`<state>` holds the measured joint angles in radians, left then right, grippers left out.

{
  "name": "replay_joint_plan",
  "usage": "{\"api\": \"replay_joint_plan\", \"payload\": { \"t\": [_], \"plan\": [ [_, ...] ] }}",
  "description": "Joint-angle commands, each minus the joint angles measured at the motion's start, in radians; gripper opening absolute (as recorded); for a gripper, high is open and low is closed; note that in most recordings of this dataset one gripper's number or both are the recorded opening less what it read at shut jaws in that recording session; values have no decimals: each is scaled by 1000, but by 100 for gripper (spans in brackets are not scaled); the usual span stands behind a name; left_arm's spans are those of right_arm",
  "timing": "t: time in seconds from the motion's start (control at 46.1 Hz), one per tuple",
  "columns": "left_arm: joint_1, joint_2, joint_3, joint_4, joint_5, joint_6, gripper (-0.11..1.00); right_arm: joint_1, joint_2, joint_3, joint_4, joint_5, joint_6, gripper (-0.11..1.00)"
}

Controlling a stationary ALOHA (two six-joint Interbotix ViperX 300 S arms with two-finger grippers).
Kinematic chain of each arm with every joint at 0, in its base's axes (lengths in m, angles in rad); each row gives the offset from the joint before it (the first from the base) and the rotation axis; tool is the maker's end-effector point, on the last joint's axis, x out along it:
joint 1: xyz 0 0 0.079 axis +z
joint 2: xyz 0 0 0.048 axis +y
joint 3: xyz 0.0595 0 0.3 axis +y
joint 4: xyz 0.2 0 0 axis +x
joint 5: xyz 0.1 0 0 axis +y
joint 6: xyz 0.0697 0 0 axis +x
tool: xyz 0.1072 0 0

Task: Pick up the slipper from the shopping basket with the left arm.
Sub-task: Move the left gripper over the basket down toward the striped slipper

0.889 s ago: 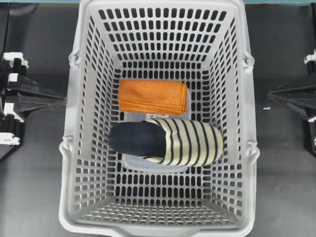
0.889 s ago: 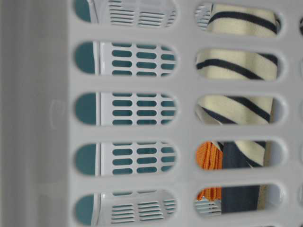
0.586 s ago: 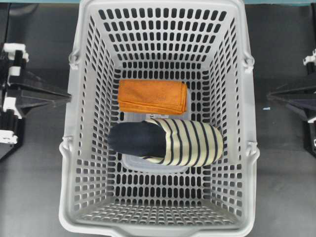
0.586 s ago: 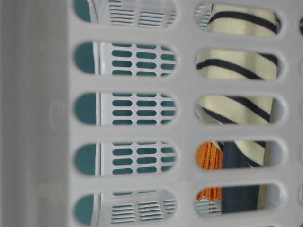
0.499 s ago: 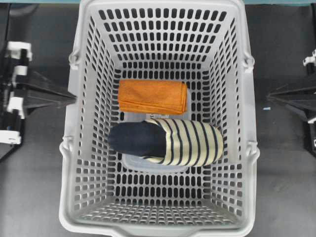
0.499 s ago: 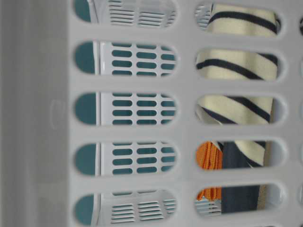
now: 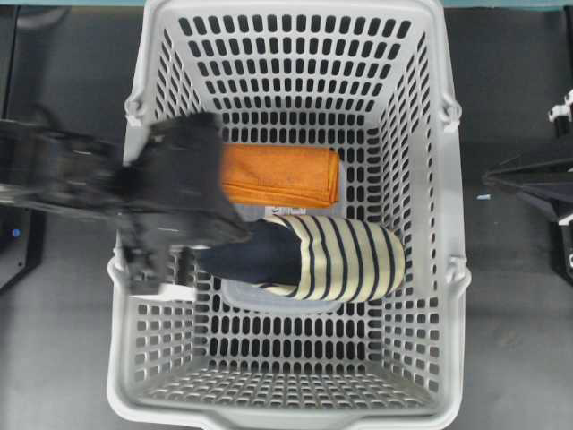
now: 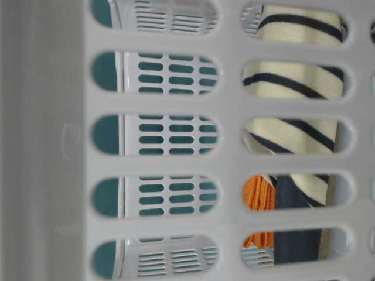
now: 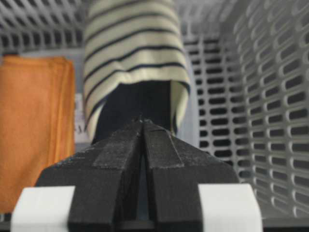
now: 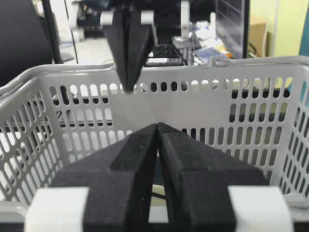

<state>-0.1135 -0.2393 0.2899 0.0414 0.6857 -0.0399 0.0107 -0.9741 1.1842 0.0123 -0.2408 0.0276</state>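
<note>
The striped cloth arches up above the flat navy insole (image 7: 261, 253), so the left gripper needs to grab the slipper next by the open edge of its upper (image 7: 309, 253).
The slipper (image 7: 336, 260), cream with navy stripes and a navy insole, lies on a clear plastic box in the grey shopping basket (image 7: 421, 107), with its open end to the left. My left gripper (image 7: 242, 236), motion-blurred, reaches over the basket's left wall, and its tip is at the slipper's open end. In the left wrist view the left gripper (image 9: 142, 121) is shut and empty, pointing at the navy insole (image 9: 140, 101) of the slipper (image 9: 135, 48). Whether it touches the slipper I cannot tell. My right gripper (image 7: 491, 179) is shut outside the basket's right wall.
A folded orange cloth (image 7: 277, 175) lies just behind the slipper, and in the left wrist view the cloth (image 9: 34, 135) is left of the gripper. The slotted basket wall (image 9: 275, 96) rises close on the right. The right gripper (image 10: 158, 124) faces the basket's wall (image 10: 217, 111).
My left arm has swung from outside the basket's left side over the wall and in toward the slipper's open end. The slipper, cloth and right arm have not moved.
</note>
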Motion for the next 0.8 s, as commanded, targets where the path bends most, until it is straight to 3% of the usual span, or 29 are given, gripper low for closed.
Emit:
{"api": "replay_joint_plan", "payload": {
  "t": [0.0,0.239,0.304,0.477,0.564,0.781],
  "plan": [
    [0,77,-123,5,71,3,0,2,5,-6,3,5,11,0],
    [-11,233,-259,5,141,0,3,5,0,-6,3,20,26,0],
    [-15,276,-296,5,163,0,16,6,0,-6,3,21,25,0],
    [-17,374,-370,5,252,14,68,6,0,-3,3,21,25,0],
    [-17,416,-399,5,279,14,87,6,0,0,3,21,25,0],
    [-15,495,-403,5,285,14,91,6,0,3,3,21,25,0]
  ]
}}
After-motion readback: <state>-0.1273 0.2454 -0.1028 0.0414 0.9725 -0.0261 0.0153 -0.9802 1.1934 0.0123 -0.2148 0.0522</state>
